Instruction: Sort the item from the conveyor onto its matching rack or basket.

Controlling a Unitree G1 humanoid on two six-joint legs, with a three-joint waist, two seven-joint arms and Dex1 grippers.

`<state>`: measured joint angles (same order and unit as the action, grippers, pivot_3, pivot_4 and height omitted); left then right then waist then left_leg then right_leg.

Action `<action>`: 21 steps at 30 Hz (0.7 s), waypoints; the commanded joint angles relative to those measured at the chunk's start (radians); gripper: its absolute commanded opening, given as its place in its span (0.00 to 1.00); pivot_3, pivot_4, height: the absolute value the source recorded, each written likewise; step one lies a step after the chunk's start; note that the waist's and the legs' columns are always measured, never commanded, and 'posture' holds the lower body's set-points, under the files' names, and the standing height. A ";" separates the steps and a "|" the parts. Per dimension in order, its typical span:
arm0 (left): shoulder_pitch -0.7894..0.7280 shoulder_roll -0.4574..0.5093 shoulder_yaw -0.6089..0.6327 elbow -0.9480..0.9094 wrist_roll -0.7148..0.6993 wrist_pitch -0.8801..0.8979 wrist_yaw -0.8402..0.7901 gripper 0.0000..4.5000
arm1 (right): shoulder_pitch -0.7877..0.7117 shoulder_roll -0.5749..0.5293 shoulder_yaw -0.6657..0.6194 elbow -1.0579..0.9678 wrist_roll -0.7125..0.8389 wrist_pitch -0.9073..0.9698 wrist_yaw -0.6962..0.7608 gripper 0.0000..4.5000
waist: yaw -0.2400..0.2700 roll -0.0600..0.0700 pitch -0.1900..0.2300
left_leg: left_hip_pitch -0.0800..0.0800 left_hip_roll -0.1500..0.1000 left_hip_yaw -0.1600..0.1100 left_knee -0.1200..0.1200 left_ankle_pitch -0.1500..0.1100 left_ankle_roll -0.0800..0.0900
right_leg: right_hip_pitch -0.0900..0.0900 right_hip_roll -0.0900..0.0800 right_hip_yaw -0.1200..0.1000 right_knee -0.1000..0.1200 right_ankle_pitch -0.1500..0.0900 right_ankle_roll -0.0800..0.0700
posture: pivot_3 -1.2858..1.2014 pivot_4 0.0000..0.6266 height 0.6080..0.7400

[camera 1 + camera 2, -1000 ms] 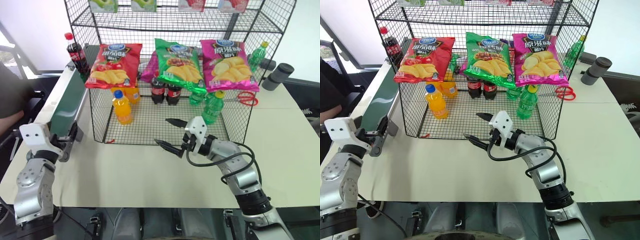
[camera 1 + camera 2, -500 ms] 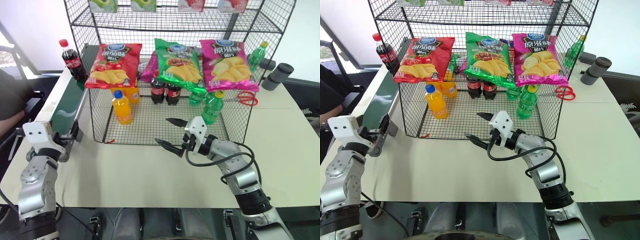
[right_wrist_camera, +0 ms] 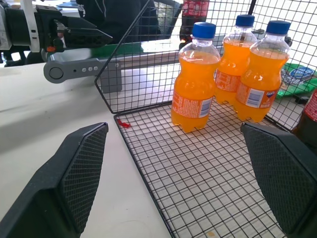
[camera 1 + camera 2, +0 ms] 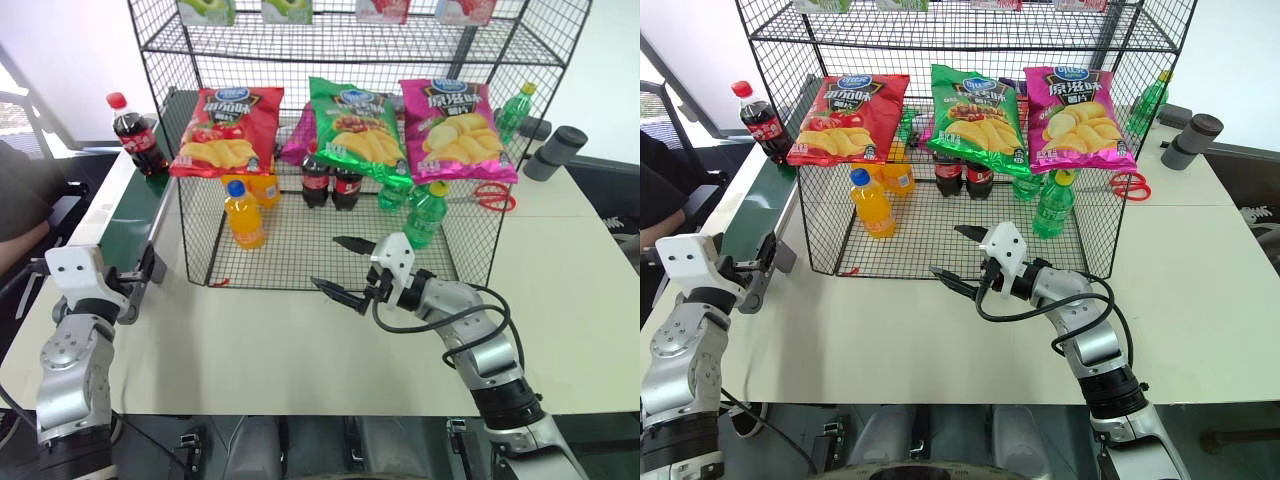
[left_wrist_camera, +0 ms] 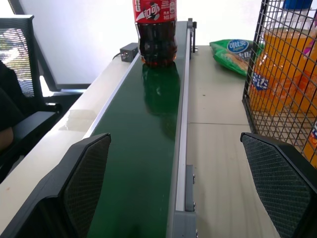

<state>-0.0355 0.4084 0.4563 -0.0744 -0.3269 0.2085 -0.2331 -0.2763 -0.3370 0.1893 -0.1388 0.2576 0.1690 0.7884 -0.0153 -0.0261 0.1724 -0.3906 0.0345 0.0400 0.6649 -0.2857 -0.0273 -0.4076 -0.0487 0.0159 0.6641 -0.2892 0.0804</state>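
Note:
My fingers are still far short of the cola bottle, so closing my left gripper now would miss. The conveyor needs to bring the bottle between my fingers first.
The item, a small cola bottle (image 4: 130,135) with a red cap and red label, stands upright on the dark-green conveyor (image 4: 130,220), about level with the rack's back left corner. In the left wrist view the cola bottle (image 5: 156,32) is far down the belt (image 5: 143,148). My left gripper (image 4: 140,280) hangs open at the belt's near end, well short of the bottle. The black wire rack (image 4: 300,45) stands in the middle of the table. My right gripper (image 4: 325,262) is open and empty in front of the rack's lower front edge.
On the rack floor stand orange soda bottles (image 4: 244,215), two cola bottles (image 4: 330,180) and green bottles (image 4: 425,212). Three chip bags (image 4: 358,130) hang on its front. Red scissors (image 4: 490,195) and a grey cylinder (image 4: 555,152) lie at the right. A person's arm (image 4: 20,200) is at the far left.
The cola bottle has travelled along the belt toward its near end, closer to my left gripper. Both arms have stayed where they were, grippers open.

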 commanded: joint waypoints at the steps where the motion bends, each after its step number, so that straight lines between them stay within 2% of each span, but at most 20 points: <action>1: -0.010 0.013 0.007 0.009 0.021 -0.026 0.009 1.00 | -0.010 -0.001 -0.025 -0.033 0.023 -0.012 0.002 0.99 | 0.000 0.000 0.000 | 0.000 0.000 0.000 0.000 0.000 0.000 | 0.000 0.000 0.000 0.000 0.000 0.000 | 0.52 0.24 0.95; 21: -0.001 0.010 0.034 0.009 0.009 -0.045 0.027 1.00 | -0.022 0.011 -0.019 0.003 0.016 -0.029 0.023 0.99 | 0.000 0.000 0.000 | 0.000 0.000 0.000 0.000 0.000 0.000 | 0.000 0.000 0.000 0.000 0.000 0.000 | 0.52 0.24 0.95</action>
<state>-0.0408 0.4077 0.4592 -0.0394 -0.3160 0.1869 -0.2127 -0.2852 -0.3328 0.1803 -0.1195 0.2596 0.1618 0.8104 -0.0154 -0.0262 0.1724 -0.3906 0.0345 0.0399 0.6648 -0.2858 -0.0274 -0.4076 -0.0491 0.0157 0.6641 -0.2892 0.0804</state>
